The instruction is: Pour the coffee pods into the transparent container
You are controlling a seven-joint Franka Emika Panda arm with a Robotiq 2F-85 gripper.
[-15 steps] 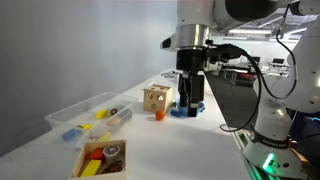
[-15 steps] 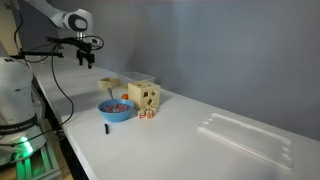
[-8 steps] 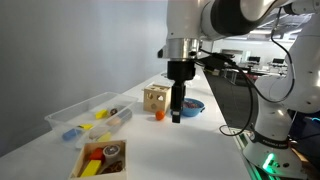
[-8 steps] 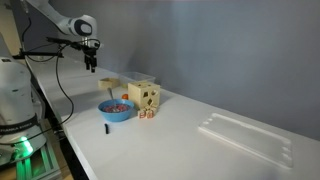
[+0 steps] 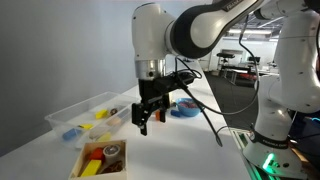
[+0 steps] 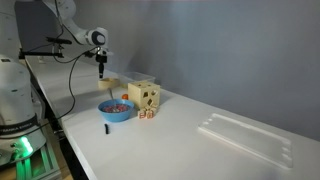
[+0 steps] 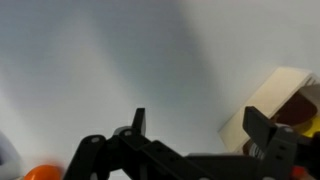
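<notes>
Next, my gripper grabs the wooden box by the rim of its side facing the blue bowl. The box's open top stays free to pour into the transparent container.
Small pieces, yellow, red and one brown, lie in a light wooden box at the near end of the table. The transparent container stands beside the box toward the wall and holds yellow and blue pieces. My gripper is open and empty. It hangs above the table between the wooden box and the blue bowl. In the wrist view my gripper frames bare table, with the wooden box just past one finger. In an exterior view my gripper hangs over the tan box.
A blue bowl with small pieces and a wooden cube stand near the robot's base. An orange piece lies by the wrist view's bottom edge. A flat clear plastic shape lies at the far end of the table.
My arm has swung away from above the blue bowl, past the wooden cube, toward the wooden box. The gripper stays open and empty.
</notes>
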